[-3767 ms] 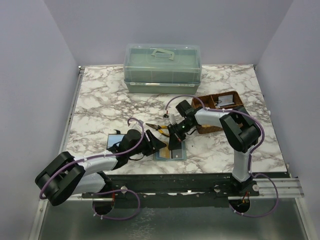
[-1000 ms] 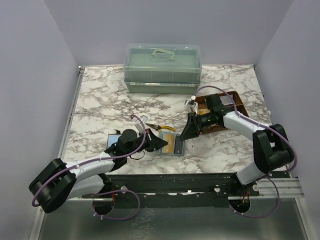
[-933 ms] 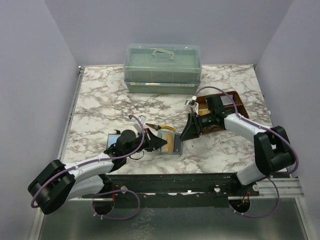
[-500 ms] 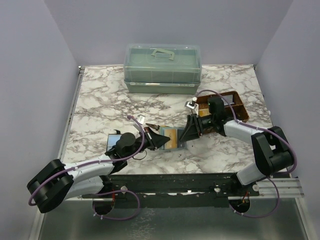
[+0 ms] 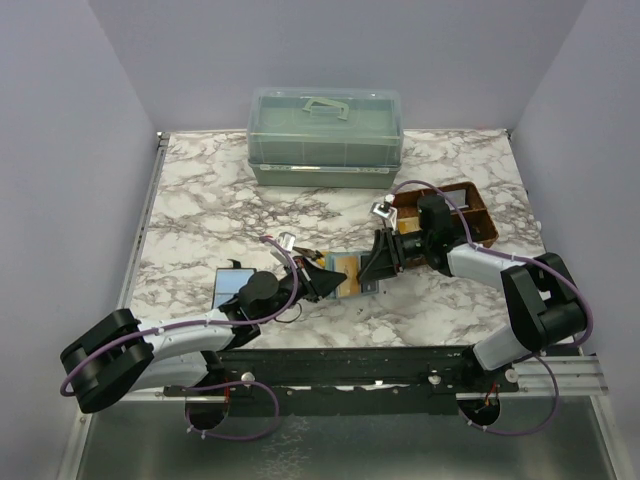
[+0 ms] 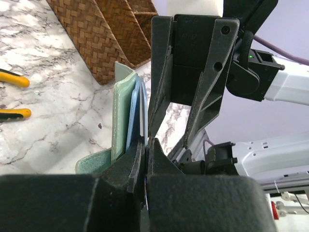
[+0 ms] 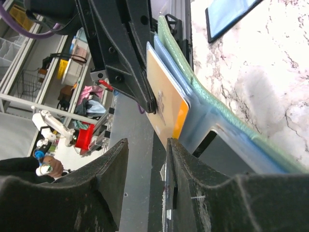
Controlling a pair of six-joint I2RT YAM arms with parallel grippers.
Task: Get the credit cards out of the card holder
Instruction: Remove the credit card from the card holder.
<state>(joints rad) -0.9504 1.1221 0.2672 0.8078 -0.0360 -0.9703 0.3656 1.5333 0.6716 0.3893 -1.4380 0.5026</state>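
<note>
Next, my right gripper grabs the credit card (image 7: pixel 166 104) by its orange edge (image 7: pixel 180 120), which leaves the rest free to slide from its pocket.
The pale teal card holder (image 5: pixel 352 275) is lifted off the table and stands on edge, with my left gripper (image 5: pixel 325 280) shut on one of its panels. In the left wrist view the holder (image 6: pixel 123 116) rises just past the closed jaws of the left gripper (image 6: pixel 146 145). A tan and orange credit card (image 7: pixel 166 104) sticks out of a pocket of the holder (image 7: pixel 217 116). My right gripper (image 7: pixel 146 141) is open, its fingers just short of that card's corner, holding nothing. A bluish card (image 5: pixel 232 285) lies flat on the table at the left.
A brown woven tray (image 5: pixel 470 195) with a grey card in it stands behind the right arm. Yellow-handled pliers (image 6: pixel 13 79) lie on the marble behind the holder. A translucent green toolbox (image 5: pixel 325 135) sits at the back.
My left gripper has raised the card holder and carried it right, tilting it upright. The right gripper has moved up and to the right and opened.
</note>
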